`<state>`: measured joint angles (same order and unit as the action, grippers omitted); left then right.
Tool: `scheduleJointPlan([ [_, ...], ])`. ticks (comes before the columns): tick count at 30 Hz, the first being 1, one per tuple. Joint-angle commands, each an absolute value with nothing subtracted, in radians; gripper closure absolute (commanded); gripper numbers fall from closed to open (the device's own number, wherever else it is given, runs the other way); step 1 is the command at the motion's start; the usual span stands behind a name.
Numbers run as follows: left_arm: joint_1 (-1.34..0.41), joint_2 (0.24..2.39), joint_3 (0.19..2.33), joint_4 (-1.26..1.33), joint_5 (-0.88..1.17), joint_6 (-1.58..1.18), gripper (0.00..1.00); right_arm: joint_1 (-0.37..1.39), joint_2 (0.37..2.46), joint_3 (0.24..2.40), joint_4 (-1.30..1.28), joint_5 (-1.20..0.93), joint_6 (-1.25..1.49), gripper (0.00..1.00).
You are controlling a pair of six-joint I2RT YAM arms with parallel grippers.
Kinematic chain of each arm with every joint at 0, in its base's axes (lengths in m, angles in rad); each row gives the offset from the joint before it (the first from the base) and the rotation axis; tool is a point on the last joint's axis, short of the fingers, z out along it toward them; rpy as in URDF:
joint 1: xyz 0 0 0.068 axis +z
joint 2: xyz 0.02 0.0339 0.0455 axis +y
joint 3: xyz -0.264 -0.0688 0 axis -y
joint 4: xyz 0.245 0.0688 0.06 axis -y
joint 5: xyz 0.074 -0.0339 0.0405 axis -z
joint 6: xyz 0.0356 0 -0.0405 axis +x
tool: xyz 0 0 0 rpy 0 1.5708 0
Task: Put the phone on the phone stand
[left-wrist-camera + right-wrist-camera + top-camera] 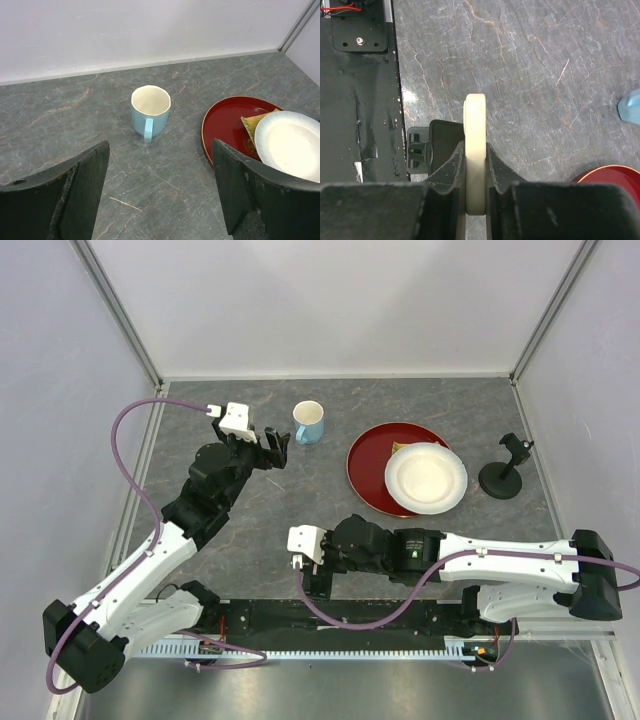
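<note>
The phone is upright with the black phone stand close under and beside it, so the phone would land. It is now time for my right gripper to open.
My right gripper is shut on the phone. I see the phone edge-on as a pale cream strip standing upright between the jaws. The small black phone stand sits on the table just under and left of the phone, by the table's near edge. I cannot tell whether the two touch. In the top view the right gripper is at the near edge, and the wrist hides the phone and stand. My left gripper is open and empty, just left of the mug; its jaws stand wide apart.
A light blue mug stands at the back. A red plate carries a white plate, with a yellow item between them. A black pole stand is at the far right. The black mounting strip runs along the near edge.
</note>
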<state>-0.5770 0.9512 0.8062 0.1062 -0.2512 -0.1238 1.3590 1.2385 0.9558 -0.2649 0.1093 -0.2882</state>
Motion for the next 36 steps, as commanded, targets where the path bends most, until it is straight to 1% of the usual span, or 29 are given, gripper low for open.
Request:
scheduleJointPlan([
  [1, -0.571, 0.954, 0.821, 0.138, -0.239, -0.137, 0.12, 1.356, 1.209, 0.950, -0.232, 0.092, -0.279, 1.00],
  [8, -0.571, 0.960, 0.821, 0.138, -0.238, -0.137, 0.12, 1.358, 1.181, 0.948, -0.245, 0.077, -0.273, 1.00],
  [11, -0.571, 0.960, 0.821, 0.138, -0.239, -0.137, 0.12, 1.356, 1.183, 0.943, -0.255, 0.075, -0.270, 0.96],
  [13, -0.571, 0.962, 0.821, 0.138, -0.238, -0.135, 0.12, 1.358, 1.184, 0.939, -0.256, 0.080, -0.265, 0.93],
  [15, -0.571, 0.962, 0.822, 0.138, -0.238, -0.137, 0.12, 1.356, 1.184, 0.937, -0.253, 0.081, -0.261, 0.86],
  [17, -0.571, 0.962, 0.822, 0.138, -0.236, -0.138, 0.12, 1.358, 1.187, 0.936, -0.245, 0.081, -0.256, 0.82],
  [18, -0.571, 0.963, 0.822, 0.138, -0.236, -0.138, 0.12, 1.356, 1.187, 0.936, -0.242, 0.078, -0.255, 0.79],
  [26, -0.571, 0.960, 0.821, 0.137, -0.239, -0.137, 0.12, 1.359, 1.212, 0.933, -0.236, 0.064, -0.235, 0.67],
  [29, -0.571, 0.960, 0.821, 0.137, -0.238, -0.137, 0.12, 1.365, 1.209, 0.927, -0.235, 0.058, -0.215, 0.61],
  [30, -0.571, 0.957, 0.822, 0.137, -0.238, -0.137, 0.12, 1.368, 1.210, 0.925, -0.233, 0.057, -0.204, 0.56],
  [33, -0.571, 0.957, 0.822, 0.137, -0.236, -0.138, 0.12, 1.377, 1.213, 0.919, -0.224, 0.055, -0.186, 0.50],
  [36, -0.571, 0.956, 0.822, 0.137, -0.238, -0.138, 0.12, 1.388, 1.227, 0.919, -0.224, 0.058, -0.176, 0.48],
])
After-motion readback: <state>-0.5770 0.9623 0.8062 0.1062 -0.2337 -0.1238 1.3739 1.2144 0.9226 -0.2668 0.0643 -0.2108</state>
